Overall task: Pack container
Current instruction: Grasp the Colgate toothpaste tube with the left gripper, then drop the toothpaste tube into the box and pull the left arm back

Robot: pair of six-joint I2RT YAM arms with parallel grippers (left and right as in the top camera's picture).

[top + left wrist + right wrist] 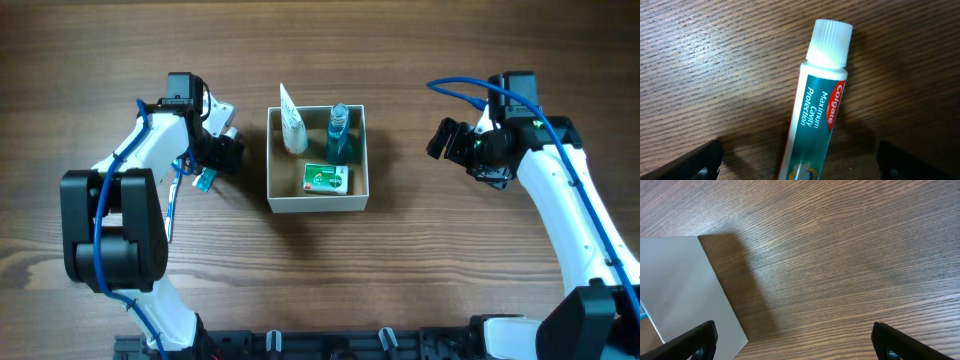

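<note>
The left gripper's fingers meet their shadows on the wood, so the left gripper needs to close on the lower body of the tube.
The container (318, 204), a square white-walled box, sits mid-table and holds a white tube (292, 125), a blue bottle (339, 135) and a green box (326, 179). A teal Colgate toothpaste tube (815, 115) with a white cap lies on the table left of the container, and shows in the overhead view (205, 181). My left gripper (800, 167) is open, its fingers wide on either side of the tube, not touching it (213, 167). My right gripper (795, 345) is open and empty over bare wood right of the container (447, 140). The container's white wall (685, 290) shows in the right wrist view.
The wooden table (450, 260) stretches around the container. Both arm bases stand at the front edge, at the left (110, 240) and the right (590, 300).
</note>
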